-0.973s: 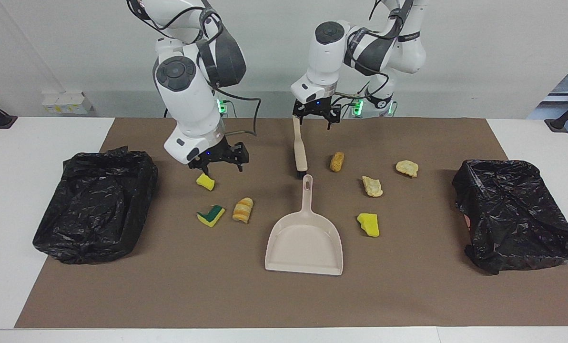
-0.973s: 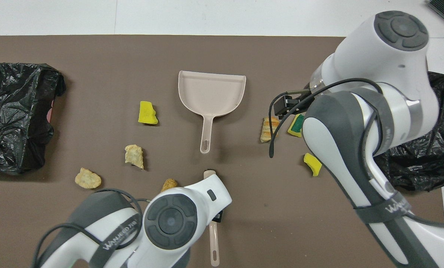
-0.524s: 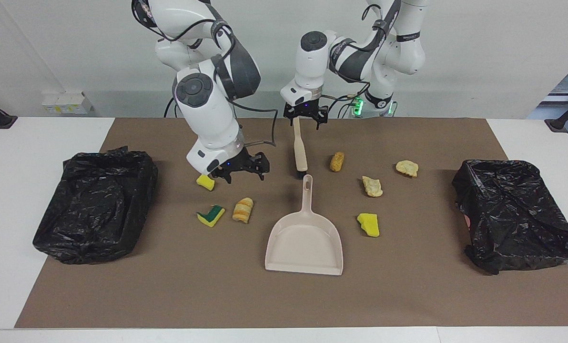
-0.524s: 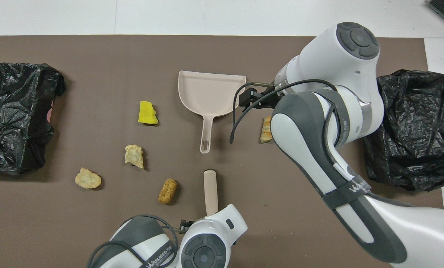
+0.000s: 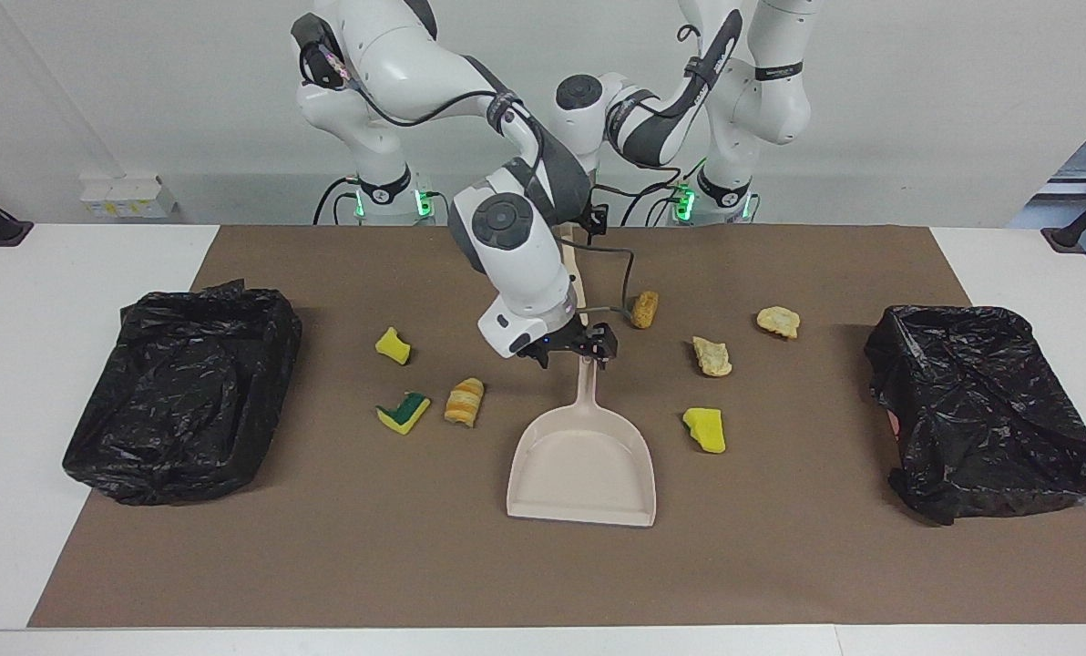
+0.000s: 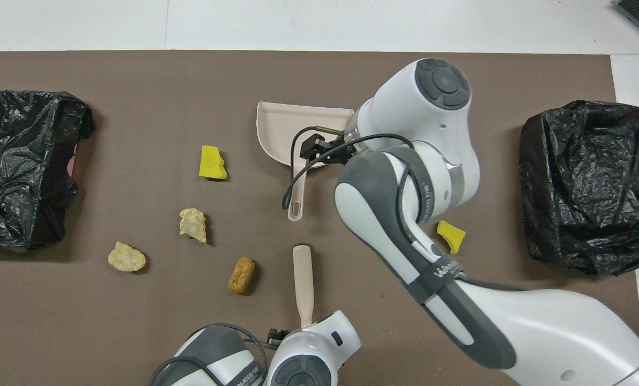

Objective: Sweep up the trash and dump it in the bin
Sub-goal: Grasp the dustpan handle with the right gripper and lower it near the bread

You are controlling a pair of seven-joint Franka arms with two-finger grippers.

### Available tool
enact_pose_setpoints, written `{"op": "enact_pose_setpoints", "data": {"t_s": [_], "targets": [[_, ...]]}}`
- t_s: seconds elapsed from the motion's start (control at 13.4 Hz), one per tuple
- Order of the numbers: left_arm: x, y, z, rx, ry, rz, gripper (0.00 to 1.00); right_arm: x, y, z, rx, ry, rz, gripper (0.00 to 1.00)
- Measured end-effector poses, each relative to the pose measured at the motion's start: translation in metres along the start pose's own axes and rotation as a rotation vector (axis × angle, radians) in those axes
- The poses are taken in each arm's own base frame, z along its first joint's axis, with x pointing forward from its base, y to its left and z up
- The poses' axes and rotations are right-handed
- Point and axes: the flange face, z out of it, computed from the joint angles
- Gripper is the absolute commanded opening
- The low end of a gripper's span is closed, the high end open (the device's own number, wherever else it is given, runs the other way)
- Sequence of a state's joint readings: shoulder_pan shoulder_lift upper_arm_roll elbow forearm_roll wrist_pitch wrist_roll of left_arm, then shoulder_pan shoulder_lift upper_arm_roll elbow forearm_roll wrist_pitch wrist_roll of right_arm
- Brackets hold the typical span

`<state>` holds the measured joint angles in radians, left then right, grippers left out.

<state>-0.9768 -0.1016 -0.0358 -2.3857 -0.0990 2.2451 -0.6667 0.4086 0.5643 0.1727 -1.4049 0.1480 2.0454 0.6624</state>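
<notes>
The right gripper takes hold of the beige dustpan by its narrow handle [image 6: 297,192] next, since the broad scoop spreads wider than the open fingers.
My right gripper [image 5: 572,357] is open, its fingers above the beige dustpan's [image 5: 581,465] handle near where it joins the pan. The left gripper [image 6: 302,328] is at the robots' end of the brush handle [image 6: 303,284], tucked under its own wrist. Trash lies on the brown mat: a yellow sponge bit [image 5: 394,346], a green-and-yellow sponge [image 5: 403,412] and an orange-striped roll [image 5: 465,402] toward the right arm's end. A tan chunk [image 5: 644,309], two bread pieces [image 5: 712,356] [image 5: 778,321] and another yellow sponge [image 5: 705,429] lie toward the left arm's end.
One black bag-lined bin [image 5: 183,392] sits at the right arm's end of the mat, another [image 5: 985,410] at the left arm's end. In the overhead view the right arm's forearm covers the roll and the green sponge.
My right arm swung from near the roll and the green sponge across to the dustpan handle and came down. The left gripper drew back along the brush handle toward the robots.
</notes>
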Motion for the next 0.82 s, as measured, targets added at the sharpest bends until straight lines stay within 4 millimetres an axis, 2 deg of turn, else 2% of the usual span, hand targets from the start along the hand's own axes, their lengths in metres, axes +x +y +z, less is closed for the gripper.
{"op": "enact_pose_setpoints", "data": {"t_s": [0.07,0.15,0.3,0.37,0.45,0.52,0.6,0.82], "targets": [[0.0,0.0,0.001,-0.002,-0.004,-0.003,0.86,-0.001,-0.003,0.009,-0.018,0.008,-0.017,1.0],[-0.001,0.0,0.001,-0.006,-0.007,-0.008,0.79,-0.002,-0.005,0.015,-0.031,0.018,-0.03,1.0],[-0.001,0.0,0.002,-0.024,-0.023,-0.027,0.69,-0.002,-0.005,0.022,-0.048,0.02,-0.04,0.87],[-0.002,0.0,0.002,-0.028,-0.028,-0.032,0.68,-0.002,-0.004,0.025,-0.051,0.018,-0.04,0.82],[-0.002,0.0,0.002,-0.035,-0.034,-0.039,0.63,-0.003,-0.005,0.027,-0.053,0.017,-0.042,0.62],[-0.002,0.0,0.003,-0.04,-0.042,-0.046,0.58,-0.004,-0.006,0.029,-0.056,0.017,-0.046,0.56],[-0.003,0.0,0.003,-0.043,-0.046,-0.05,0.54,-0.005,-0.007,0.031,-0.058,0.015,-0.049,0.56],[-0.004,-0.001,0.005,-0.037,-0.057,-0.052,0.54,-0.011,-0.01,0.038,-0.065,0.008,-0.058,0.57]]}}
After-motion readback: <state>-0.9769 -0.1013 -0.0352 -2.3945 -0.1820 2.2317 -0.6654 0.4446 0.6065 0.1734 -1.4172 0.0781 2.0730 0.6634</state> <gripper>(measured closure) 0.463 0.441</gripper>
